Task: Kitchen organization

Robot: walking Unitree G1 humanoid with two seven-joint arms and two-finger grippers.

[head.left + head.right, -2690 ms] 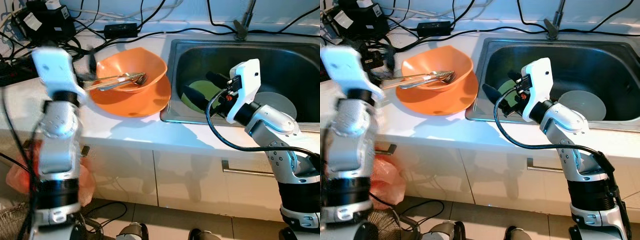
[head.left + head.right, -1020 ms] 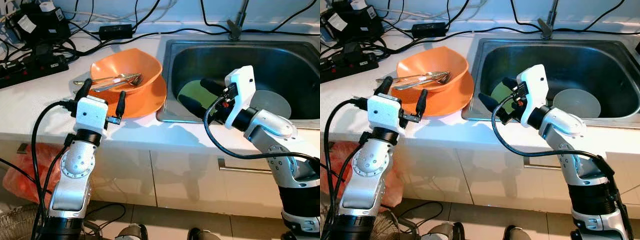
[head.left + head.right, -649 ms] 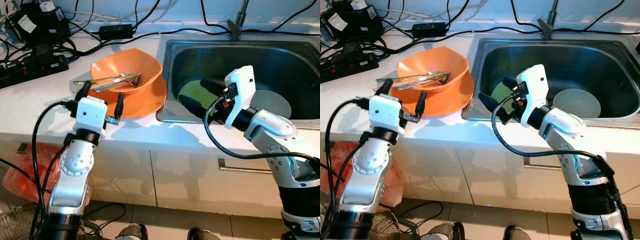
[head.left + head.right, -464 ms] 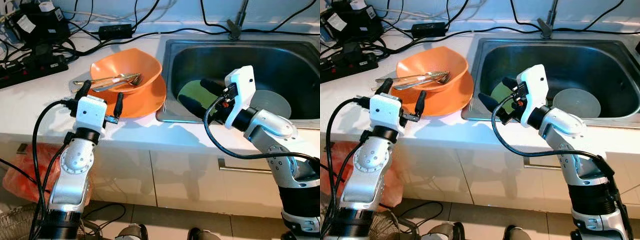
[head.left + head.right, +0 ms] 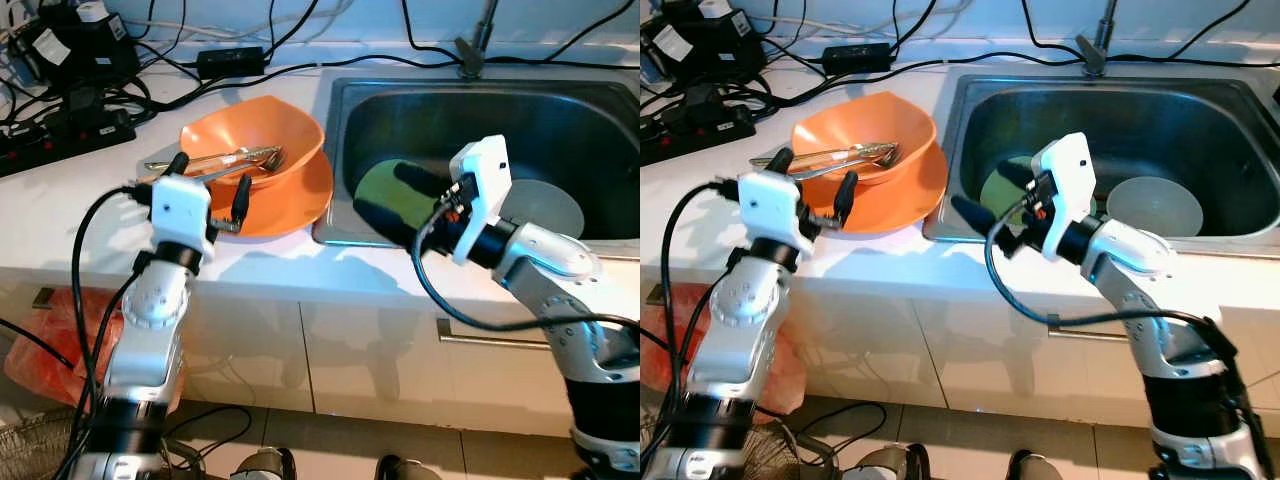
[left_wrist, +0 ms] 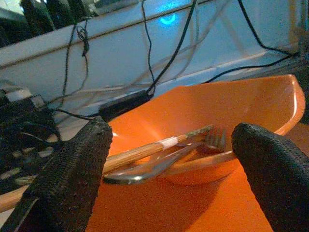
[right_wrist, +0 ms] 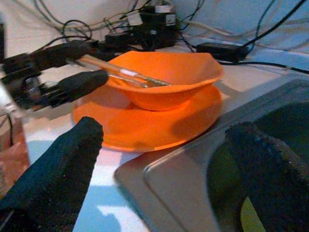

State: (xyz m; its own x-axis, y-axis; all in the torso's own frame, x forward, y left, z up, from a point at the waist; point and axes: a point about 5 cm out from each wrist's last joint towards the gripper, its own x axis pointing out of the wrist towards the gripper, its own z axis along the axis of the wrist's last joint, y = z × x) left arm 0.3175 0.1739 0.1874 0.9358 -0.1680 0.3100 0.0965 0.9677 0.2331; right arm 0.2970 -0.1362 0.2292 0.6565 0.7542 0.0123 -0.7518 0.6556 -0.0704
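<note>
The left gripper grabs the fork by its handle (image 5: 215,174) (image 6: 140,175) next, out past the bowl's rim, since the fork's pointed teeth lie inside the bowl.
An orange bowl (image 5: 255,135) sits on an orange plate (image 5: 300,205) on the white counter, left of the sink (image 5: 560,110). Chopsticks, a fork and a spoon (image 5: 225,160) lie across the bowl. My left gripper (image 5: 210,175) is open at the plate's near left edge, its fingers pointing at the bowl; the left wrist view has the cutlery (image 6: 159,150) between the two fingers. My right gripper (image 5: 385,195) is open and empty over the sink's near left corner, above a green plate (image 5: 380,178). A grey bowl (image 5: 555,205) lies in the sink to its right.
Power strips, adapters and black cables (image 5: 90,70) crowd the counter's back left. The faucet base (image 5: 472,60) stands behind the sink. White cabinet fronts with handles (image 5: 480,338) lie below, and an orange-red bag (image 5: 45,350) hangs from the handle at left.
My left arm has edged its gripper closer to the bowl. The right gripper has shifted slightly lower and left over the sink.
</note>
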